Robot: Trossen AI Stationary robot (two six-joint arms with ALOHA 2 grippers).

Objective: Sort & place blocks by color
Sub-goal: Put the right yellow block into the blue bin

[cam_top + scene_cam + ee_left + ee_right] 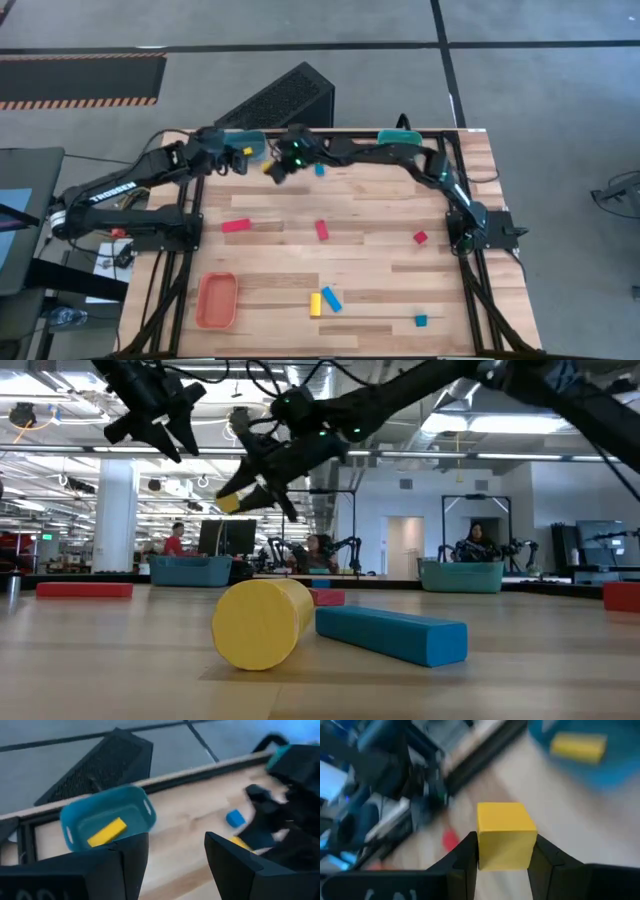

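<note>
The yellow cube (267,167) is still hanging short of the blue bin (240,143). I should bring the cube toward the bin before my right gripper lets go of it.
My right gripper (278,166) reaches across the far side of the table and is shut on a yellow cube (504,836), lifted above the wood beside the left teal tray (240,143). That tray holds a yellow bar (106,832). My left gripper (176,840) hovers open just by the tray, touching nothing. A blue cube (319,170) lies on the table close to the right gripper. Scattered nearer are a red bar (236,226), a red block (321,229), a red cube (420,237), a yellow block (315,303), a blue bar (331,298) and a small blue cube (421,320). My right gripper pinches the yellow cube between its two fingers, one on each opposite side face (482,845). The cube's top and front faces stand free beyond the fingers. In the low view the cube (228,503) hangs lifted clear of the table, tilted below the slanting fingers.
A second teal tray (397,136) sits at the far edge toward the right. An orange tray (216,299) lies near the left near corner. A black perforated box (283,98) stands on the floor beyond the far edge. The two grippers are close together.
</note>
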